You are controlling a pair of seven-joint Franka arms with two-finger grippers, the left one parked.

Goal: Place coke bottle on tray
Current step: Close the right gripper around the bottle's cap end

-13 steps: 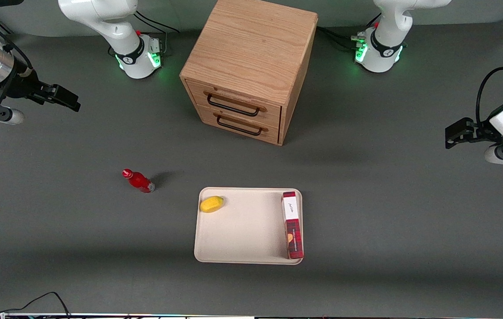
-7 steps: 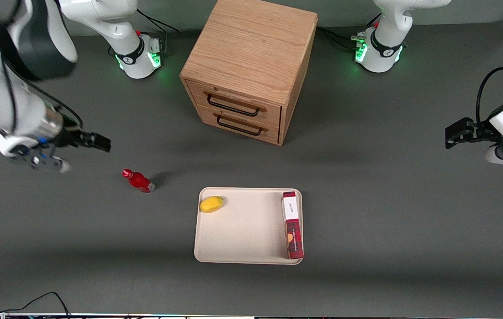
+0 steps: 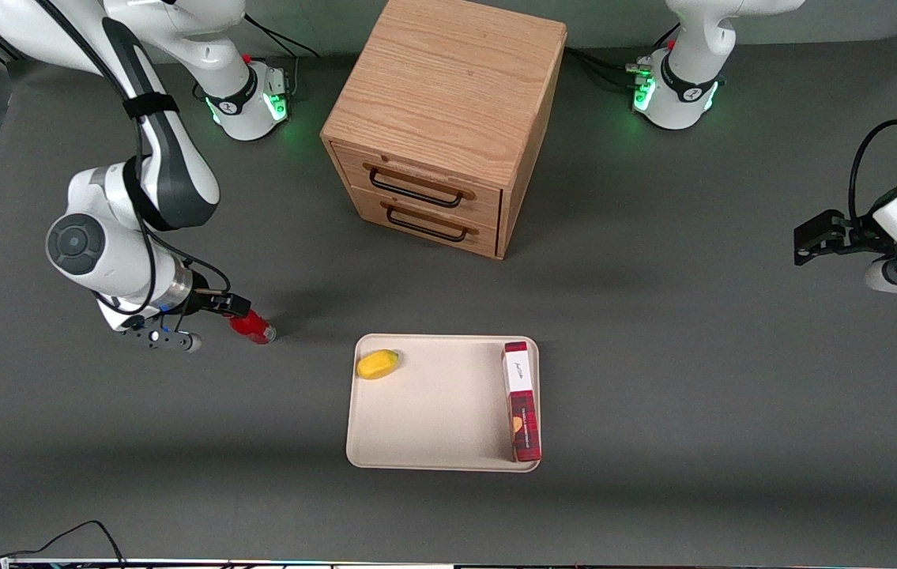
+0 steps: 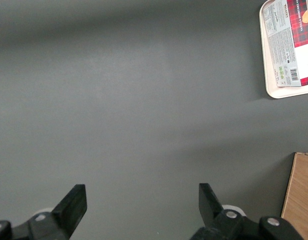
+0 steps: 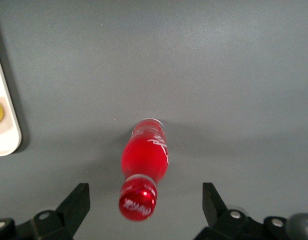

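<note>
To place the coke bottle [image 3: 256, 327] on the tray [image 3: 440, 411], my right gripper should next grab the bottle's red cap.
The coke bottle [image 3: 256, 327], small and all red with a red cap, stands on the grey table, apart from the tray and toward the working arm's end. The cream-beige tray [image 3: 440, 411] lies nearer the front camera than the wooden cabinet. My right gripper [image 3: 228, 303] hangs just above the bottle's cap and hides the cap in the front view. In the right wrist view the gripper [image 5: 145, 202] is open, with one finger on each side of the bottle [image 5: 144, 157] and a wide gap to the cap. An edge of the tray [image 5: 8, 137] shows there too.
A yellow fruit [image 3: 378, 364] and a long red plaid box [image 3: 521, 399] lie on the tray at opposite ends. A wooden drawer cabinet [image 3: 440, 118] stands farther from the front camera. The left wrist view shows the tray's corner [image 4: 267, 65] and the box [image 4: 288, 40].
My right arm has swung in from the table's edge and come down toward the bottle, so the gripper now hangs over its cap. The bottle, tray, fruit and box have not moved.
</note>
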